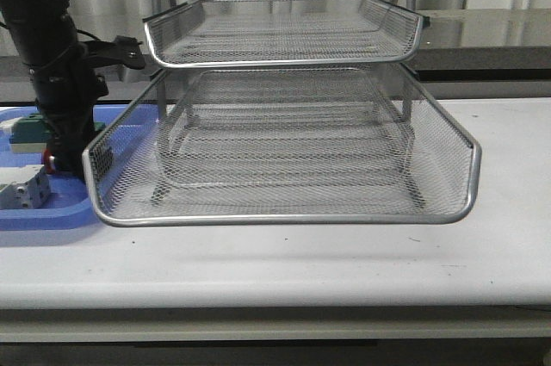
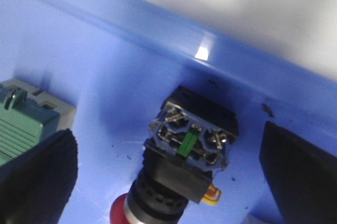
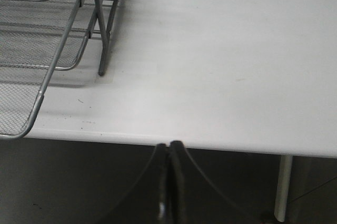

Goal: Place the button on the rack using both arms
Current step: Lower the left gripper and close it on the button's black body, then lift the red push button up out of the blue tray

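The button [image 2: 189,145] is ready for my left gripper to close on. My fingertips reach down beside the button's black body in the left wrist view, so they would hold the button if I closed now.
The button [image 2: 189,145] lies on its side in the blue tray [image 2: 105,66], red cap towards the camera, black rear block and yellow tab showing. My left gripper [image 2: 168,182] is open, with one black finger [image 2: 37,176] on each side of the button, apart from it. In the front view the left arm [image 1: 52,65] reaches down into the blue tray [image 1: 43,215], and a bit of the red cap [image 1: 49,162] shows by it. The silver wire-mesh rack [image 1: 284,125] stands mid-table. My right gripper [image 3: 169,147] is shut and empty over the table's front edge, to the right of the rack [image 3: 47,71].
A green block [image 2: 21,124] lies in the blue tray beside the left finger; it also shows in the front view [image 1: 34,129]. A white terminal block [image 1: 21,189] sits at the tray's front. White table [image 3: 221,66] lies to the right of the rack.
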Robot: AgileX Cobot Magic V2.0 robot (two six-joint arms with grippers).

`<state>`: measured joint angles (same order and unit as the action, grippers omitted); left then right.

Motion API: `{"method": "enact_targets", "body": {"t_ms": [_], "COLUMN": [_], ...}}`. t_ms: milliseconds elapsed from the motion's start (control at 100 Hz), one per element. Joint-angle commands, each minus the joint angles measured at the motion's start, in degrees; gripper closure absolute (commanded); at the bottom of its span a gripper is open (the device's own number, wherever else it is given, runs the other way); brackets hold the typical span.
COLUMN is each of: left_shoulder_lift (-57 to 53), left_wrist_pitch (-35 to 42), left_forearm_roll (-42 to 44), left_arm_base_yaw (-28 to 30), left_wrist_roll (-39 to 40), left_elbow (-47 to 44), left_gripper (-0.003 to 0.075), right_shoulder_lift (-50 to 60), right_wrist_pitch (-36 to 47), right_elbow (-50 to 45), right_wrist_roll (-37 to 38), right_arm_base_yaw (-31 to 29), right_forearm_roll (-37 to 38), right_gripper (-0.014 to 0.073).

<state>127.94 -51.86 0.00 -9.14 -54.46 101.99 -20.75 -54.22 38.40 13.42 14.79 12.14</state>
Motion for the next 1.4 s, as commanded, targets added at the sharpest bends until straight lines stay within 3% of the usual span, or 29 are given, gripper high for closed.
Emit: {"method": "enact_targets", "body": {"t_ms": [0,160,230,530,680,980,1390], "left_shoulder_lift": [-3.2,-3.2,-3.1,-2.5,-2.5,-4.5,-11.7], "left_wrist_pitch": [1.0,0.8,0.5,0.2,0.2,-2.8,-14.7], "left_forearm_roll": [0.0,0.0,0.0,0.0,0.0,0.6,0.0], "left_arm_base_yaw": [-0.2,-0.2,-0.2,-0.2,-0.2,-0.2,1.3], "left_wrist_roll": [0.0,0.0,0.0,0.0,0.0,0.0,0.1], "left_elbow": [1.7,1.7,1.7,1.7,1.7,2.1,6.5], "left_gripper": [0.0049,0.0053,0.0094,0.0541,0.0671,0.0690,0.0691], "right_shoulder_lift": [-0.2,-0.2,-0.2,-0.2,-0.2,-0.2,-0.2], "right_wrist_pitch": [3.8,3.8,3.8,3.8,3.8,3.8,3.8], "right_elbow": [1.7,1.7,1.7,1.7,1.7,1.7,1.7], "right_wrist_roll": [0.1,0.1,0.1,0.1,0.1,0.1,0.1], "right_arm_base_yaw": [-0.1,-0.1,-0.1,-0.1,-0.1,-0.1,-0.1], "right_forearm_roll": [1.3,1.3,1.3,1.3,1.3,1.3,1.3], "right_gripper": [0.0662,0.0662,0.0662,0.0662,0.0662,0.0662,0.0662]}}
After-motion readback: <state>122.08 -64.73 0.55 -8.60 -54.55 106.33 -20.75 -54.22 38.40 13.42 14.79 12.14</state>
